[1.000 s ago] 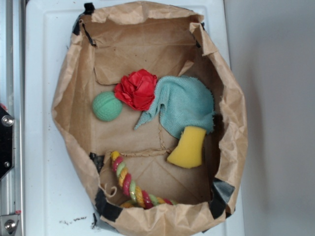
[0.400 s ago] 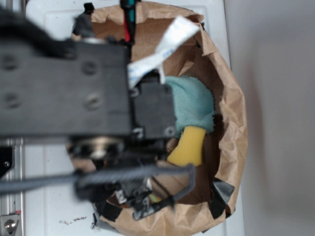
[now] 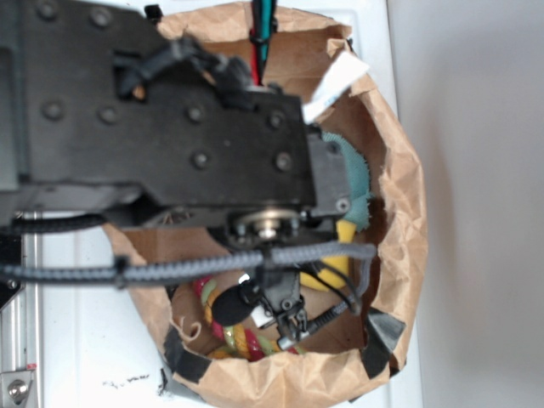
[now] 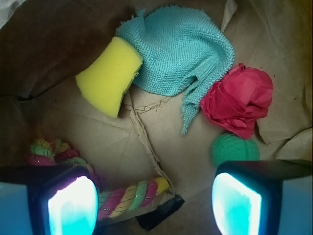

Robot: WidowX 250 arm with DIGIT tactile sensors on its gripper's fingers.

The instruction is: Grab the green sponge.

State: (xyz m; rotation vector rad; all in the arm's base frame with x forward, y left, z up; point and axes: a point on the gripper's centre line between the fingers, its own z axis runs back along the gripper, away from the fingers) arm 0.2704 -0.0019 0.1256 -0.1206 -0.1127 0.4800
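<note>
My gripper is to grab the sponge by its yellow foam body (image 3: pixel 339 259) next, to pick up the yellow sponge from beside the teal cloth (image 3: pixel 355 178).
The sponge (image 4: pixel 108 74) is a yellow foam block lying on the paper floor at the upper left of the wrist view, its top edge lying over the edge of the teal cloth (image 4: pixel 178 54). In the exterior view only a yellow sliver of the sponge (image 3: pixel 340 263) shows beneath the arm. My gripper (image 4: pixel 154 205) hangs above the bag floor, well short of the sponge, with the two glowing pads (image 4: pixel 73 208) wide apart and nothing between them. Below the gap lies the rope toy (image 4: pixel 134 196).
A red crumpled paper flower (image 4: pixel 238 100) and a mint-green ribbed ball (image 4: pixel 234 149) lie at the right. The brown paper bag walls (image 3: pixel 399 221) ring everything. The black arm body (image 3: pixel 161 136) covers most of the bag in the exterior view.
The arm has swung in over the bag from the left and moved further right and up, now hiding the ball, the flower and most of the cloth and sponge.
</note>
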